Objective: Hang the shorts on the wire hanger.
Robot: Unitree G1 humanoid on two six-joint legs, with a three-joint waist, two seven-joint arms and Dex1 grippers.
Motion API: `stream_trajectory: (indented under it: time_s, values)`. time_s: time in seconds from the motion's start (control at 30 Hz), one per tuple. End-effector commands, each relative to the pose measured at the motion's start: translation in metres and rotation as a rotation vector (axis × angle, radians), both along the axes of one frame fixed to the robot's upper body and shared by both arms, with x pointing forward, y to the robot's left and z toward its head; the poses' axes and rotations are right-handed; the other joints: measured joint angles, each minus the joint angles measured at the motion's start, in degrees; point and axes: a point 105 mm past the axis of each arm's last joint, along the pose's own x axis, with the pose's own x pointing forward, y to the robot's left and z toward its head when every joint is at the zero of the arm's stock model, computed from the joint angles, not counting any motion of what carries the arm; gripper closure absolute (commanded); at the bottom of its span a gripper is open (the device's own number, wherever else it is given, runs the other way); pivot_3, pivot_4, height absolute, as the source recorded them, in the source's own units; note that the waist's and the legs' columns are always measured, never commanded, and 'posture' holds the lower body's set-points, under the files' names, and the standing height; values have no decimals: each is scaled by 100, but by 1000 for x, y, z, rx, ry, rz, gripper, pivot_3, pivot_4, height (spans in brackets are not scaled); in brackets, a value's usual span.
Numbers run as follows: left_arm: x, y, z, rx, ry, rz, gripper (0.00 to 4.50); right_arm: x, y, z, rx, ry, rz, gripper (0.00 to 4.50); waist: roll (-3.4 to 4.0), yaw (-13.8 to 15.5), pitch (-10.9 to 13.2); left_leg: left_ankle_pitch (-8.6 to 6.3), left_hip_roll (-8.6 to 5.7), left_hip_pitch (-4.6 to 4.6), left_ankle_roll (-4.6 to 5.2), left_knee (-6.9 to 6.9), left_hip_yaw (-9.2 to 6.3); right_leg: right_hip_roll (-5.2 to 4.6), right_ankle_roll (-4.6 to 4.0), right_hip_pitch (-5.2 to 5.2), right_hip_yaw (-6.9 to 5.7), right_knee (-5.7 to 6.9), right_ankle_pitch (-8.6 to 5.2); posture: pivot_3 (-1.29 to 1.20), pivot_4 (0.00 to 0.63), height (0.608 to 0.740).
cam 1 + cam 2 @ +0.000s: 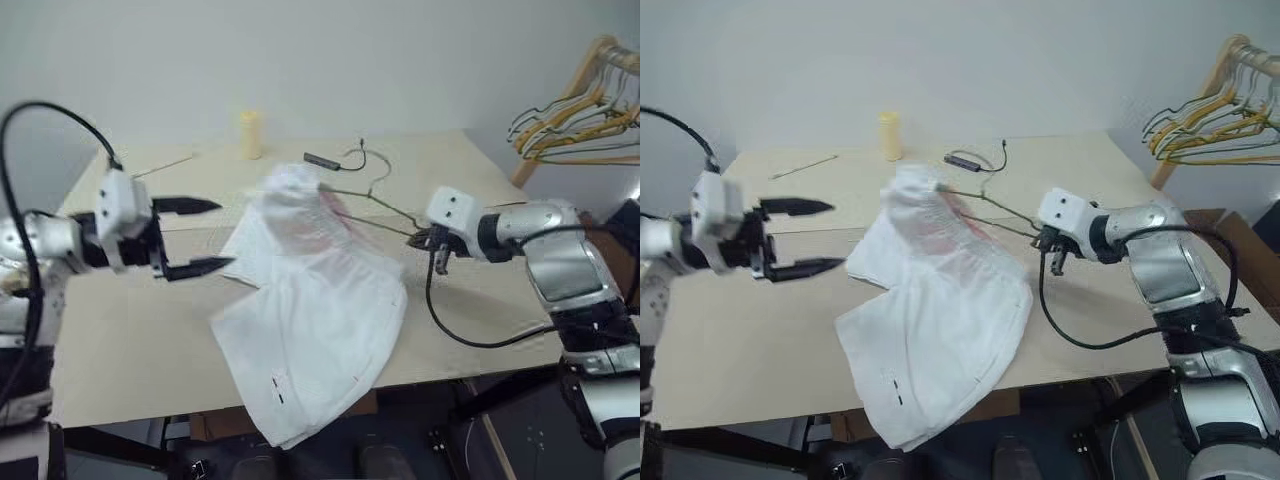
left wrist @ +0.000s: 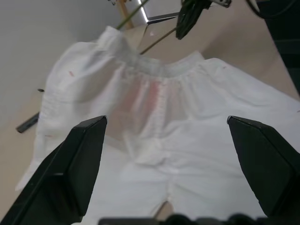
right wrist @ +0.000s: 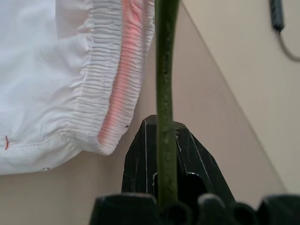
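Note:
My left gripper will grab the shorts point(image 1: 310, 310) next by the waistband end point(image 1: 284, 180), because the gathered waistband stands up off the table and the legs lie flat.
The white shorts point(image 1: 310, 310) lie across the table's middle, with one leg hanging over the front edge. Their gathered, pink-tinted waistband point(image 3: 108, 70) is lifted off the table. The thin green wire hanger point(image 1: 375, 205) runs into that raised waist end, its hook point(image 1: 378, 165) pointing toward the far side. My right gripper point(image 1: 425, 238) is shut on the wire hanger point(image 3: 165, 93) just right of the shorts. My left gripper point(image 1: 205, 237) hovers open to the left of the shorts, pointing at them with nothing between its fingers point(image 2: 75, 164).
On the beige table point(image 1: 120, 350), a yellow cylinder point(image 1: 251, 134) stands at the back, with a dark cable and plug point(image 1: 325, 160) and a thin stick point(image 1: 165, 165) nearby. A rack of bunched hangers point(image 1: 585, 110) stands off the table's far right corner.

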Motion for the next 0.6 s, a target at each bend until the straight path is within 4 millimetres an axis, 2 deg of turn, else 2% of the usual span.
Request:
stream_trajectory:
  time_s: [0.03, 0.2, 0.33, 0.47, 0.6]
  values:
    - [9, 2, 17, 66, -92, -27, 44, -18, 16, 18, -37, -91, 71, 4500, -3, 3, -2, 0, 1, 0, 0, 2, 0, 1, 0, 0, -1, 0, 0, -114, 0, 740]
    - [18, -11, 19, 126, -106, -126, 44, -28, 24, 13, -54, -55, 81, 4500, -6, -70, -4, 0, 1, 0, 0, 13, 3, 1, 1, 3, -1, 2, 3, -128, 0, 740]
    - [22, -25, -1, 240, -91, -216, 44, -31, 28, 10, -67, -26, 80, 4500, -9, -143, -6, 0, 1, -2, 0, 14, 3, 1, 1, 4, -2, 1, 2, -149, 0, 740]
    - [42, -33, -19, 331, -109, -199, 44, -35, 32, 8, -78, 0, 95, 4500, -9, -214, -6, 1, 1, -3, 1, 15, 3, 1, 1, 3, 0, 3, 3, -153, 0, 740]
    - [54, -39, -35, 416, -99, -212, 44, -37, 35, 8, -80, 23, 100, 4500, -10, -321, -7, 0, 0, -3, 2, 18, 2, 0, 3, 3, 1, 4, 3, -167, 0, 740]
